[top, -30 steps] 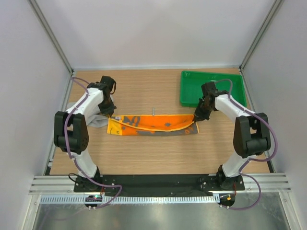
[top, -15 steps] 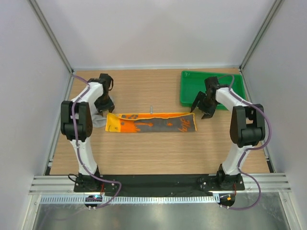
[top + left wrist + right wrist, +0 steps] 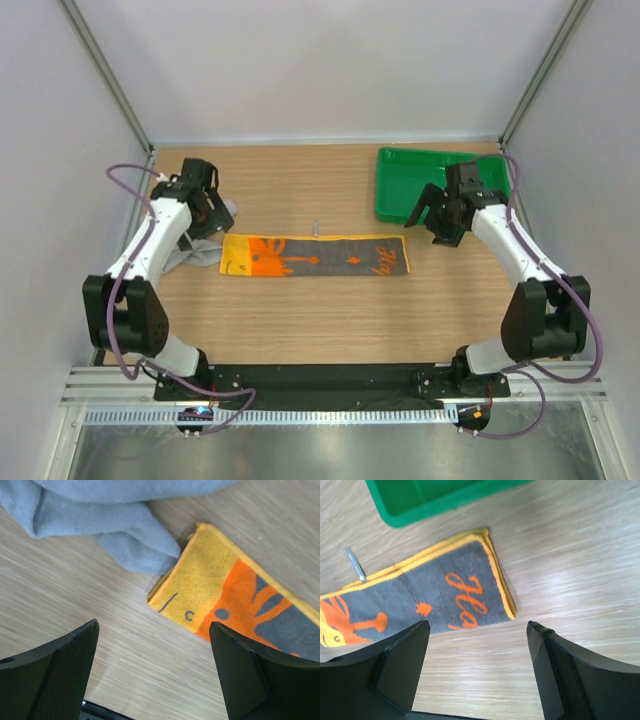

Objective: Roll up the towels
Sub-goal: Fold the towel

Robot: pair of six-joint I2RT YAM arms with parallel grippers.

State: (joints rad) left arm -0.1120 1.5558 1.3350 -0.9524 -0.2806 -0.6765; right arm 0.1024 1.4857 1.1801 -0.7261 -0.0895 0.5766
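Note:
The robot's right gripper should next grab the orange towel's near corner at its grey end point(image 3: 406, 271) point(image 3: 510, 614), so that this end of the towel can then be folded over for rolling.
The grey towel point(image 3: 315, 256), with orange prints and a yellow border, lies flat as a long strip across the middle of the table. Its left end point(image 3: 235, 597) shows in the left wrist view and its right end point(image 3: 425, 602) in the right wrist view. The light grey towel point(image 3: 188, 252) lies crumpled just left of it, partly hidden under my left arm, with its folds point(image 3: 120, 525) touching the grey towel's corner. My left gripper point(image 3: 207, 220) hangs open over bare wood beside that corner. My right gripper point(image 3: 430, 222) is open and empty above the table, just beyond the strip's right end.
The green plastic tray point(image 3: 400, 185) stands at the back right, close behind my right gripper; its rim point(image 3: 400, 517) shows in the right wrist view. The towel's small grey label point(image 3: 315, 228) lies on the wood just behind the strip. Side walls and posts close in the table.
Both grippers have opened and let go of the grey towel's ends, then drawn back outward. The towel, still being folded over toward the back a second ago, now lies flat.

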